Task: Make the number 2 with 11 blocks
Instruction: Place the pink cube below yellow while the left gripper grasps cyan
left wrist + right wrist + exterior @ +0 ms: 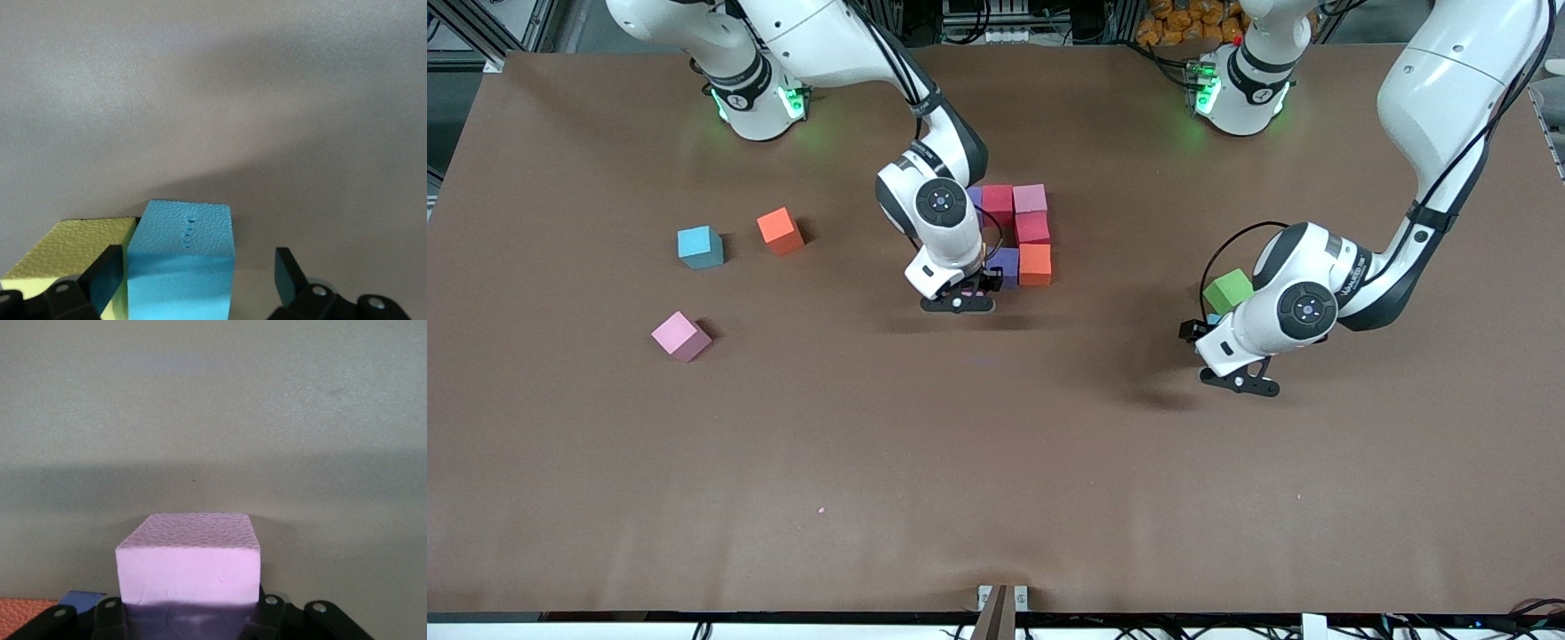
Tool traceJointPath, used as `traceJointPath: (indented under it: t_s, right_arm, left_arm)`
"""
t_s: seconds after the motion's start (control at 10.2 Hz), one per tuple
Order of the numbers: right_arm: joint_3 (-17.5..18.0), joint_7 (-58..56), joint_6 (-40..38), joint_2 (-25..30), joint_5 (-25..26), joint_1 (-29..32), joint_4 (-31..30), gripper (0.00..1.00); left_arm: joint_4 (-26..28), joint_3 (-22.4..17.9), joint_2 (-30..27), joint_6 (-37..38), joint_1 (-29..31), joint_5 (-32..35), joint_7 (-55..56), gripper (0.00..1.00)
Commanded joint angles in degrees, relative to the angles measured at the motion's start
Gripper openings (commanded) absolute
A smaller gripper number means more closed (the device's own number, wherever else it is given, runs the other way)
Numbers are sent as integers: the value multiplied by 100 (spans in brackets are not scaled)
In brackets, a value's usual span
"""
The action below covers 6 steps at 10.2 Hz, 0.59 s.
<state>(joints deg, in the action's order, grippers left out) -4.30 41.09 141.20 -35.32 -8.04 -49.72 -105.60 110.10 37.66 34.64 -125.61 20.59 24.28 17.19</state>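
The light blue block [1214, 318] [181, 257] is still below my left gripper's fingers, and table shows beside one finger, so my left gripper should go about 3 cm across toward the yellow block's side and about 2 cm lower first, and then close on the light blue block.
A partly built figure of blocks lies mid-table: a purple [974, 196], a red [997, 203] and a pink block [1030, 197] in a row, then a red [1032, 228], an orange [1035, 264] and a purple block [1005, 264]. My right gripper [969, 295] is low beside that purple block, shut on a pink block [188, 563]. My left gripper [1211, 338] is low and open [198, 267] just above a light blue block [181, 257] that touches a yellow block [67, 250]. One fingertip [288, 267] stands apart from the blue block.
Loose blocks lie toward the right arm's end: light blue [700, 246], orange [780, 230] and pink [680, 336]. A green cube [1228, 290] sits beside the left gripper. The orange block [20, 613] shows at the edge of the right wrist view.
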Motion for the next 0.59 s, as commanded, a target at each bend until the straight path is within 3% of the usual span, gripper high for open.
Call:
traceJointPath:
  t_s: [0.0,0.49]
  right_arm:
    - [-54,57,-48,-115,-39,-90,93,100]
    - [-71,30,-285,60,-48,42,154,100]
  left_arm:
    - [213,57,-98,-95,104,208,-67,100]
    - [530,84,-168,-87,350,438,-76,100]
